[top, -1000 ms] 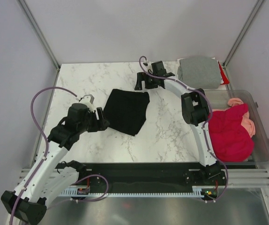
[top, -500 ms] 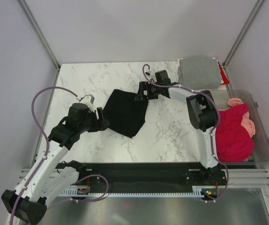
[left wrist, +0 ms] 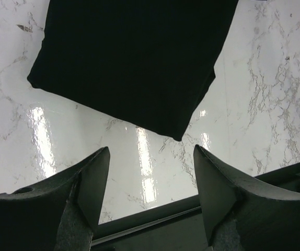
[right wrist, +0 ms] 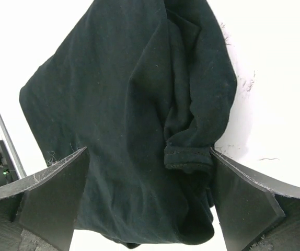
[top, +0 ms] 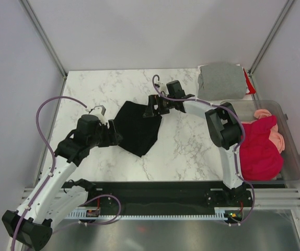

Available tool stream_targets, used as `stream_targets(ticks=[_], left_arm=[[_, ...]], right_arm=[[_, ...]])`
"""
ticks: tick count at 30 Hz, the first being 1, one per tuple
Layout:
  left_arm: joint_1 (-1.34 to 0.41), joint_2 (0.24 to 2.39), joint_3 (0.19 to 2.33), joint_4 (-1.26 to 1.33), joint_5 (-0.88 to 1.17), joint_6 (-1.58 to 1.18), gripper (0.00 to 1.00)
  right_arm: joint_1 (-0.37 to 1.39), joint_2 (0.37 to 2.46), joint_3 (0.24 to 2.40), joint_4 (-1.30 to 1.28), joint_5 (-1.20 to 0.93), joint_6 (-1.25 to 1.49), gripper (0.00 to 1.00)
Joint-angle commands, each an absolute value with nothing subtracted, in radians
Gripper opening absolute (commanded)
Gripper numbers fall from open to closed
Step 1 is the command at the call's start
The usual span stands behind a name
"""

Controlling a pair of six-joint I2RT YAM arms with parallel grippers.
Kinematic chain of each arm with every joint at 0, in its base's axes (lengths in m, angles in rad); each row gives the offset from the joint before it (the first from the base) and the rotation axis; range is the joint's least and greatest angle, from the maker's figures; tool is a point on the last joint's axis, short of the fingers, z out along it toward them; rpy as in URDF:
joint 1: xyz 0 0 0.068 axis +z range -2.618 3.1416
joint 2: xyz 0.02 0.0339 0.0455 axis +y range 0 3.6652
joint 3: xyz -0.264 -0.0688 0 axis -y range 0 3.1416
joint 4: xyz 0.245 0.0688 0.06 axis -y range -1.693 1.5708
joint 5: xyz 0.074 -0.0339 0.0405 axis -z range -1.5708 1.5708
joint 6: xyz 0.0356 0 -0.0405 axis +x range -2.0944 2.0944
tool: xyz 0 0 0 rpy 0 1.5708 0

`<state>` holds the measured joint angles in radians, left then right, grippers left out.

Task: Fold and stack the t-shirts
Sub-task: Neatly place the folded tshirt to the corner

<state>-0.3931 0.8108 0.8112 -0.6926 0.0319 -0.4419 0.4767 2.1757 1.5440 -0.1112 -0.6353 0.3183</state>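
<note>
I should grab the black t-shirt by its bunched hem at its far corner [top: 151,109] with my right gripper, leaving the rest free to lay onto the grey t-shirt [top: 222,80].
A black t-shirt [top: 137,128] lies folded on the marble table [top: 186,141]. My right gripper [top: 151,108] sits over its far right corner. In the right wrist view its jaws are wide open, and the shirt's bunched hem [right wrist: 189,157] lies between them. My left gripper [top: 116,138] is beside the shirt's left edge. In the left wrist view it [left wrist: 150,180] is open and empty over bare marble, with the shirt [left wrist: 134,57] just ahead. A grey t-shirt [top: 222,80] lies folded at the back right. Crimson [top: 257,149] and salmon-pink [top: 278,139] shirts fill the tub.
A clear plastic tub [top: 295,157] stands at the right edge of the table. A small red item [top: 250,87] lies beside the grey shirt. A black rail [top: 160,191] runs along the table's near edge. Frame posts stand at the back corners.
My right gripper has come from the back of the table onto the black shirt's far right corner. That edge has bunched leftward and the shirt looks narrower. The left arm has hardly moved.
</note>
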Motion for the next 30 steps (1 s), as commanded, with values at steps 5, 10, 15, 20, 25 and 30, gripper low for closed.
stream_targets(ticks=[5, 10, 15, 20, 25, 30], left_arm=[[-0.393, 0.816, 0.808, -0.657, 0.029, -0.416, 0.72], [-0.394, 0.819, 0.81, -0.657, 0.029, -0.416, 0.72], [-0.394, 0.822, 0.807, -0.657, 0.029, -0.416, 0.72], [-0.394, 0.819, 0.807, -0.657, 0.028, -0.416, 0.72], [-0.394, 0.808, 0.81, -0.657, 0.029, -0.416, 0.72], [-0.394, 0.743, 0.841, -0.721, 0.075, -0.439, 0.71]], right_arm=[[0.511, 2.112, 1.479, -0.13, -0.565, 0.209, 0.98], [0.541, 2.089, 1.428, -0.121, -0.488, 0.169, 0.84], [0.546, 2.1, 1.451, -0.089, -0.411, 0.205, 0.21], [0.499, 2.036, 1.537, -0.083, -0.478, 0.274, 0.0], [0.436, 1.979, 1.655, -0.129, -0.511, 0.31, 0.0], [0.368, 2.038, 1.851, -0.205, -0.497, 0.288, 0.0]])
